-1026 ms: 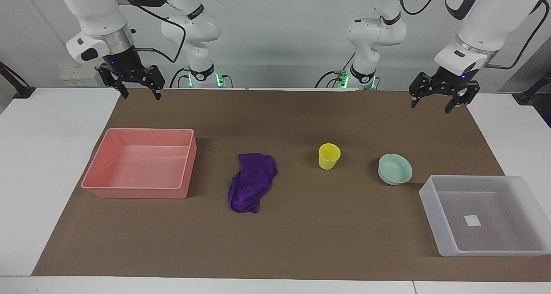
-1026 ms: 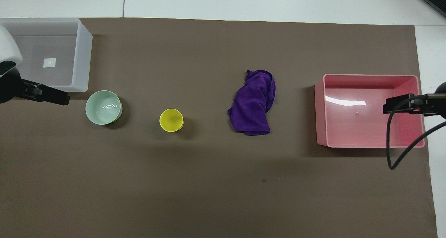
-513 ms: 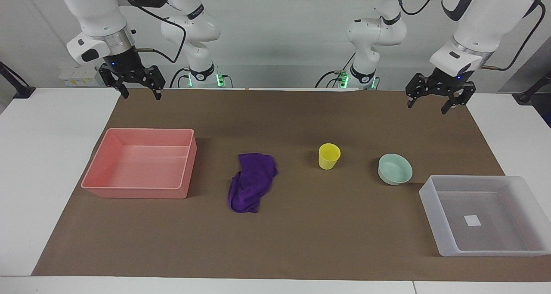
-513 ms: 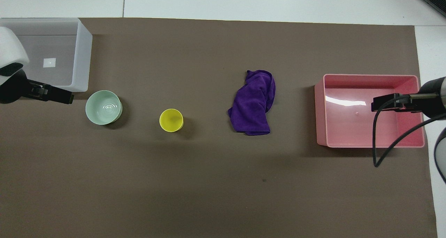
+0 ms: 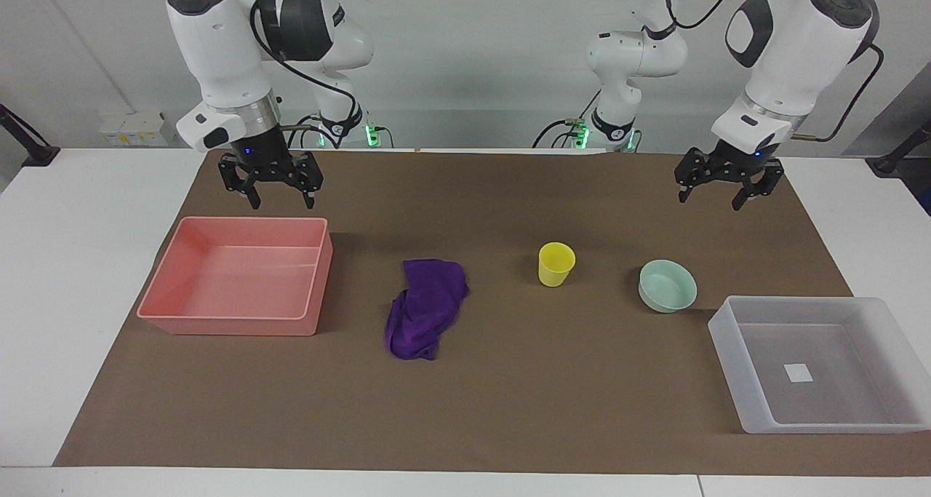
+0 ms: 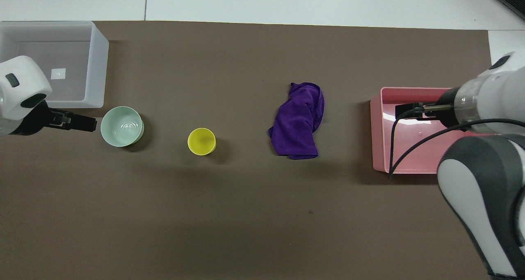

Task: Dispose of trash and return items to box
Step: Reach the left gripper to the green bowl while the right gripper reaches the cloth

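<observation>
My right gripper grabs the purple rag by its crumpled top (image 6: 298, 118) next, to drop the rag into the pink bin.
The trash, a purple rag (image 5: 425, 308) (image 6: 298, 122), lies crumpled on the brown mat. Beside it, toward the left arm's end, a yellow cup (image 5: 556, 263) (image 6: 202, 141) stands upright, then a mint-green bowl (image 5: 667, 284) (image 6: 122, 126). The translucent box (image 5: 727, 337) (image 6: 98, 67) sits at the left arm's end with nothing in it. My left gripper (image 5: 709, 202) (image 6: 82, 122) hangs open over the mat beside the bowl. My right gripper (image 5: 282, 202) (image 6: 406, 110) hangs open over the pink bin (image 5: 233, 326) (image 6: 377, 136). Neither holds anything.
The pink bin holds nothing and stands at the right arm's end of the mat. The brown mat (image 5: 509, 395) covers most of the white table. The right arm's elbow (image 6: 480, 198) fills one lower corner of the overhead view.
Both arms have swung in over the mat and come lower. The right gripper went further in over the pink bin. The left gripper edged toward the bowl. Objects are unmoved.
</observation>
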`<state>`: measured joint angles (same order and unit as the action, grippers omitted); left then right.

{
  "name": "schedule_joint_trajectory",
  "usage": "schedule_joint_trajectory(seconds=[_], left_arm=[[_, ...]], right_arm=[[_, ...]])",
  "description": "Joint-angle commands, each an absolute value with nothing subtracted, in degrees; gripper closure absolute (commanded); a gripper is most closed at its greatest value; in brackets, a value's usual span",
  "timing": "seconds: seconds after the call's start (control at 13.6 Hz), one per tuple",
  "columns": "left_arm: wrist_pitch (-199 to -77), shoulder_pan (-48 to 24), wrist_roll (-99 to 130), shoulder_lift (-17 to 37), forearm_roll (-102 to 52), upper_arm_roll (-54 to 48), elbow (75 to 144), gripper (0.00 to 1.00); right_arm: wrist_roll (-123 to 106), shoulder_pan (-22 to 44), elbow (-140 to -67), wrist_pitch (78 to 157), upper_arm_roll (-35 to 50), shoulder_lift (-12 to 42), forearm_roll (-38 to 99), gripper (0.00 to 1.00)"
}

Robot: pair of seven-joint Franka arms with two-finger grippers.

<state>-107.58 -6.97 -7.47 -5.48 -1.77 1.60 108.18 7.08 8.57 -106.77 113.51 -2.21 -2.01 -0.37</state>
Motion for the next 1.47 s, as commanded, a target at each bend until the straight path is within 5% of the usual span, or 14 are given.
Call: schedule_joint_trajectory(seconds=[0.0, 0.44, 0.66, 1.25, 1.32, 1.39], left_arm=[[-115.2, -6.42, -5.37, -6.86, -0.97, 1.58, 115.56, 0.0], [-130.49, -4.66, -3.34, -0.89, -0.97, 1.67, 123.04, 0.0], [-136.74, -2.99, -3.16, 2.63, -0.97, 1.58, 124.27, 0.0], [-142.91, 0.08, -3.08, 10.9, -1.67, 1.41, 124.8, 0.0], [-142.82, -0.17, -3.08, 10.99, -1.67, 1.32, 124.8, 0.2], [-142.82, -0.44, -3.16, 10.99, -1.67, 1.32, 124.72, 0.52]], right_arm=[[10.89, 11.24, -106.96, 118.81, -2.11, 1.83, 0.0, 0.0], [16.61, 15.55, -106.7, 130.59, -2.02, 9.57, 2.1, 0.0], [16.79, 18.62, -106.26, 140.51, -2.02, 17.29, 3.25, 0.0], [16.97, 23.72, -106.52, 151.86, -2.11, 26.01, 3.16, 0.0], [16.88, 23.82, -106.61, 152.4, -2.02, 26.62, 2.99, 0.0], [16.88, 23.82, -106.7, 152.49, -2.02, 26.63, 2.99, 0.0]])
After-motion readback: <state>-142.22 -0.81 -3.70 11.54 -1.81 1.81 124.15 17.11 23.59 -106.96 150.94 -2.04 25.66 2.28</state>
